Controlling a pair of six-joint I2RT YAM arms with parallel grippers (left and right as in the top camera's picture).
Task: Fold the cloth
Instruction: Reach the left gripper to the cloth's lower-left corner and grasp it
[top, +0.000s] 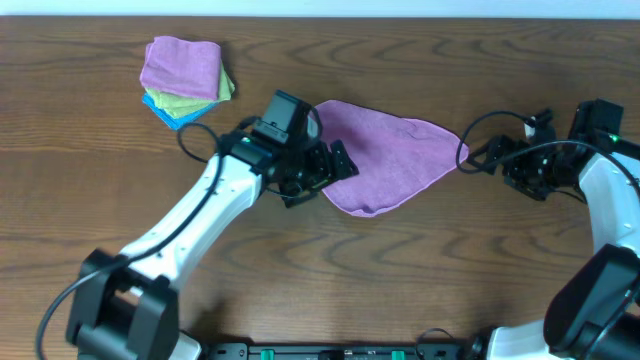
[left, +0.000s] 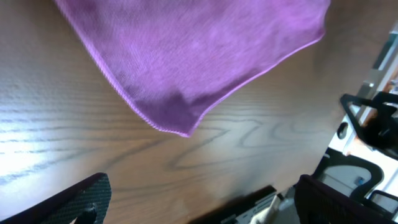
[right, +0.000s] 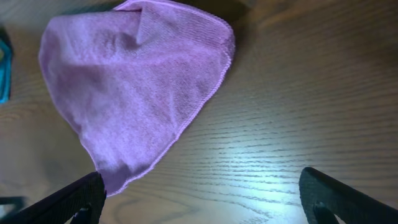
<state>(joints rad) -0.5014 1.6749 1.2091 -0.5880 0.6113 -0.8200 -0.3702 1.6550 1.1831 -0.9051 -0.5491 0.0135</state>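
Next, my left gripper needs to grip the lilac cloth's near pointed corner (top: 367, 212) (left: 183, 126) to fold it. That leaves the cloth's other pointed corner for my right gripper.
The lilac cloth (top: 385, 155) lies on the wooden table, folded into a rough triangle with one pointed end toward the right. My left gripper (top: 322, 178) sits at the cloth's left edge, open and holding nothing. In the left wrist view the cloth (left: 199, 56) lies ahead of the gripper (left: 205, 205), with bare wood between the fingers. My right gripper (top: 478, 157) is at the cloth's right tip, also open. In the right wrist view a corner of the cloth (right: 137, 87) reaches down beside the left finger (right: 84, 196) of the gripper (right: 202, 199), not between the jaws.
A stack of folded cloths (top: 185, 75) sits at the back left: a purple one on top, then a lime-green one (top: 228, 90) and a bright blue one (top: 170, 112). Cables trail beside both arms.
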